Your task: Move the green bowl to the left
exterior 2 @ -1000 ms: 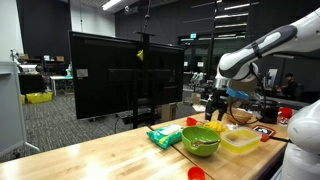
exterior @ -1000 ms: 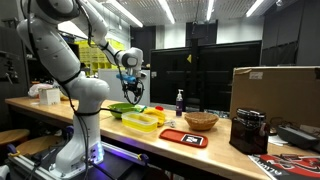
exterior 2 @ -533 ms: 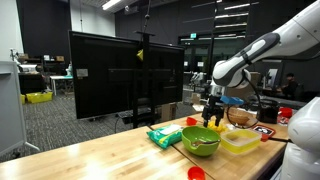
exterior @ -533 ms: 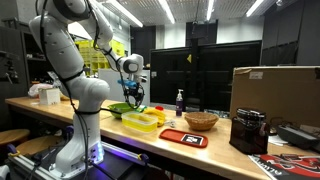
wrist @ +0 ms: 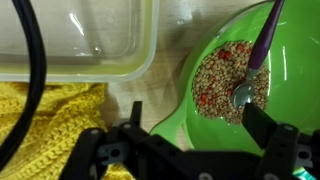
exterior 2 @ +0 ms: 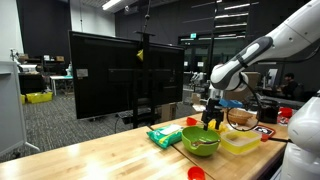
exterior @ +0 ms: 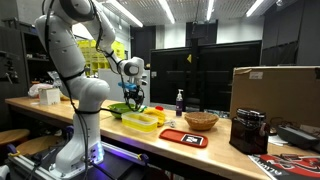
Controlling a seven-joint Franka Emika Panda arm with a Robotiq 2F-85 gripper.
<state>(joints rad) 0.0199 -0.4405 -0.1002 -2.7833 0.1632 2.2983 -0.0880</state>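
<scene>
The robot's open fingers stop above the green bowl's rim (exterior: 134, 109) (wrist: 181, 120) and would miss it if they closed now. The gripper should first move lower, then close on the bowl's rim.
The green bowl (exterior 2: 200, 141) sits on the wooden table (exterior 2: 110, 158), next to a yellow container (exterior 2: 240, 140). It also shows in an exterior view (exterior: 123, 109) behind the robot's base. In the wrist view the green bowl (wrist: 200, 120) holds grains and a purple-handled spoon (wrist: 252, 70). My gripper (wrist: 195, 130) is open, its two fingers straddling the bowl's near rim. In both exterior views my gripper (exterior 2: 211, 120) (exterior: 133, 100) hangs low over the bowl.
A yellow knitted cloth (wrist: 45, 125) lies beside the bowl and a clear-lidded yellow container (wrist: 75, 40). A green package and a red cup (exterior 2: 196, 173) lie on the table. A tan basket bowl (exterior: 201, 121), a red tray (exterior: 183, 137) and a cardboard box (exterior: 275, 95) stand further along.
My gripper has come down toward the green bowl, from well above it to just over its rim. The bowl has not moved.
</scene>
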